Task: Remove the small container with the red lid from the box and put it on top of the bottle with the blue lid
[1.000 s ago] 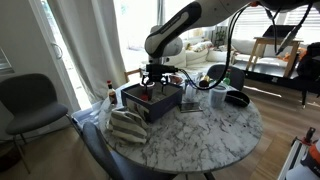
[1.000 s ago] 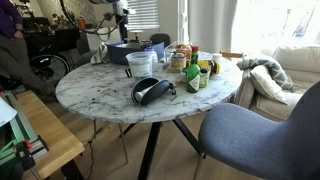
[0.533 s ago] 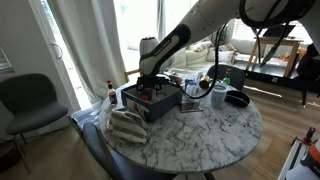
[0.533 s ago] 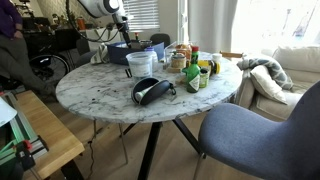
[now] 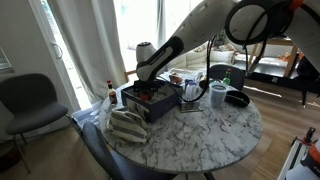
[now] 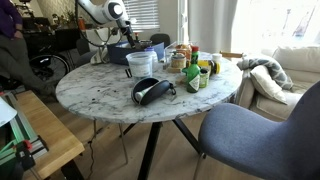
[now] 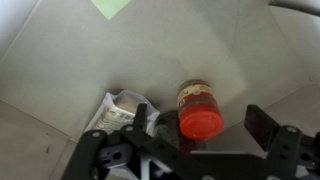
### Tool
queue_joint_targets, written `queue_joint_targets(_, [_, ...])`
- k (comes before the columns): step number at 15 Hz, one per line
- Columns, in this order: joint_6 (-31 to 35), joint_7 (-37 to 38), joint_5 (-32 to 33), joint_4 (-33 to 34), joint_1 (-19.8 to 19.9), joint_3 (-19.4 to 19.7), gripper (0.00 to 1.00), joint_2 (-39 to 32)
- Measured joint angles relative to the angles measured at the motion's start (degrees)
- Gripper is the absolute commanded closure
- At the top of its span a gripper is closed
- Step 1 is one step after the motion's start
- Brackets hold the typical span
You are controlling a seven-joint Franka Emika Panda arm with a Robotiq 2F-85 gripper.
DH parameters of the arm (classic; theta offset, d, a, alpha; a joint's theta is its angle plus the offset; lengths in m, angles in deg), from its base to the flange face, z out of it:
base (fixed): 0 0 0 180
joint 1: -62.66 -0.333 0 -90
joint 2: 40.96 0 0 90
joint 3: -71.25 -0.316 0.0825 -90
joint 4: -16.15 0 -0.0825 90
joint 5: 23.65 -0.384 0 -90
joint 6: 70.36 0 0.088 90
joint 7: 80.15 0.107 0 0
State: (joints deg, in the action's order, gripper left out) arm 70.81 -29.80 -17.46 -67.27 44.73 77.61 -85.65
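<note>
My gripper should next grab the small container from above at its red lid (image 7: 200, 112). This leaves the container's base free to set on the bottle.
In the wrist view the small container with the red lid (image 7: 200, 112) lies on the pale floor of the box, lid towards the camera. My gripper (image 7: 203, 135) is open, with one finger on each side of the container and no contact visible. In both exterior views the gripper (image 5: 147, 90) (image 6: 126, 38) is lowered into the dark blue box (image 5: 160, 104) (image 6: 120, 56) on the round marble table. A cluster of bottles (image 6: 198, 70) stands on the table; I cannot tell which one has the blue lid.
A crumpled white packet (image 7: 122, 112) lies in the box beside the container. On the table are a clear plastic tub (image 6: 141, 63), a black headset-like object (image 6: 150, 90) and a folded cloth (image 5: 125, 126). A blue chair (image 6: 262, 140) stands at the table's edge.
The arm has swung over the box and lowered the gripper into it. The gripper stays open.
</note>
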Motion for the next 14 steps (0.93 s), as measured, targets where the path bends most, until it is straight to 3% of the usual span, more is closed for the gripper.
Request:
queue_joint_targets(3, [0.2,0.0,0.0,3.2,0.2,0.2,0.01,-2.2])
queue_joint_targets(7, [0.1,-0.1,-0.1,7.0,0.7,0.1,0.12,-5.2])
queue_joint_targets(8, [0.0,-0.1,-0.1,7.8,0.8,0.1,0.26,-5.9])
queue_joint_targets(14, [-1.9,-0.1,-0.5,11.7,1.2,0.0,0.71,-8.5])
